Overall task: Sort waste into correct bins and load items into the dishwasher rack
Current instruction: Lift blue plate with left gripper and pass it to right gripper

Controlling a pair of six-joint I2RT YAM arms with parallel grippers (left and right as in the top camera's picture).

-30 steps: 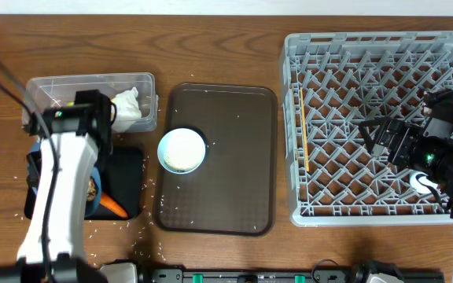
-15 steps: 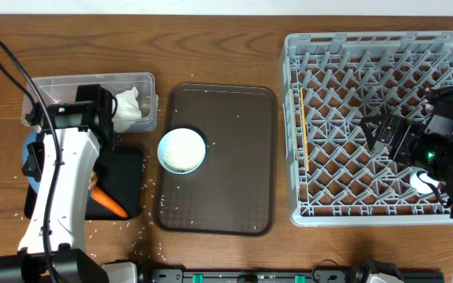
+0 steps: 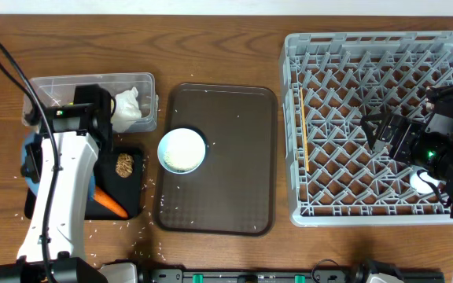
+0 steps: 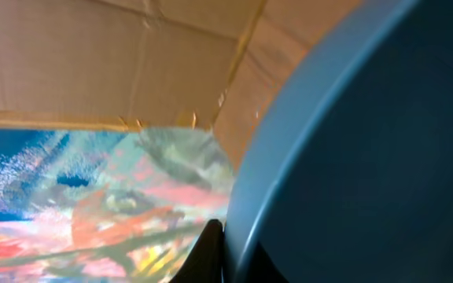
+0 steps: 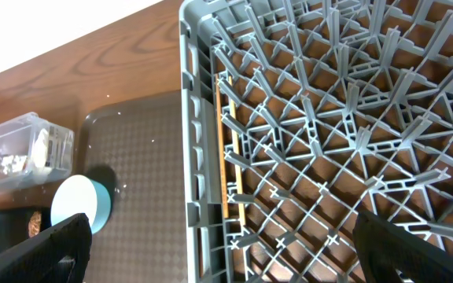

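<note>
I will next use my right gripper to grab the large blue plate (image 4: 368, 157) by its free rim opposite my left gripper, so that it can go edge-on into the rack.
My left gripper (image 4: 225, 250) is shut on the rim of the large blue plate (image 4: 368, 157), which it holds tilted on edge at the table's left side (image 3: 30, 156). A brown food lump (image 3: 124, 163) and an orange carrot (image 3: 110, 203) lie in the black tray (image 3: 132, 196). The clear box (image 3: 61, 88) holds white tissue (image 3: 128, 106) and wrappers. The light-blue bowl (image 3: 182, 149) with rice sits on the brown serving tray (image 3: 234, 173). My right gripper (image 3: 384, 135) is open and empty above the grey rack (image 3: 368, 47).
A small pale cup (image 3: 423, 182) sits in the rack's front right, beside my right arm. A thin wooden stick (image 3: 303, 134) lies along the rack's left inner wall. Rice grains (image 3: 144, 224) are scattered on the table near the black tray.
The left gripper tipped the blue plate up and to the left; the brown lump left the plate and now lies in the black tray. The right arm barely moved.
</note>
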